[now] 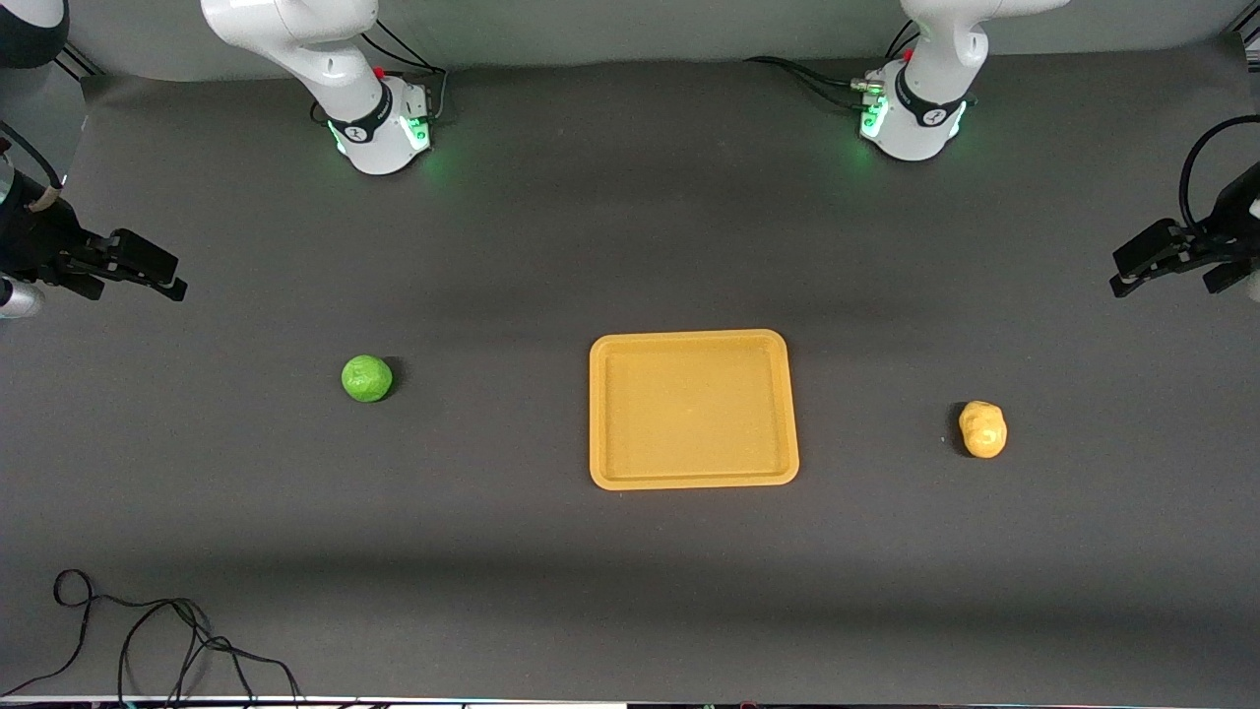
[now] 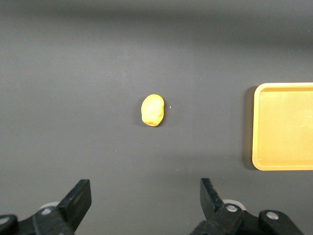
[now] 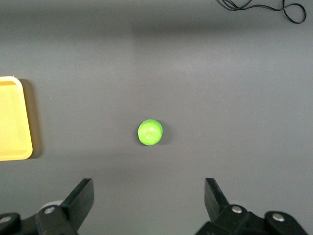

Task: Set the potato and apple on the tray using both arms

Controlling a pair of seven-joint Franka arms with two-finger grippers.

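Note:
The potato needs to go on the orange-yellow tray (image 1: 693,479). My left gripper should next pick up the yellow-tan potato (image 1: 982,428) by its rounded sides.
The orange-yellow tray (image 1: 693,479) lies empty at the table's middle. The green apple (image 1: 366,378) sits on the mat toward the right arm's end; it also shows in the right wrist view (image 3: 150,132). The yellow-tan potato (image 1: 982,428) sits toward the left arm's end; it also shows in the left wrist view (image 2: 153,110). My right gripper (image 1: 172,281) is open and empty, held high at its end of the table, apart from the apple. My left gripper (image 1: 1122,279) is open and empty, held high at its end, apart from the potato.
A black cable (image 1: 148,640) lies looped on the mat near the front camera at the right arm's end. The tray's edge shows in the left wrist view (image 2: 283,169) and in the right wrist view (image 3: 14,154). Dark mat covers the table.

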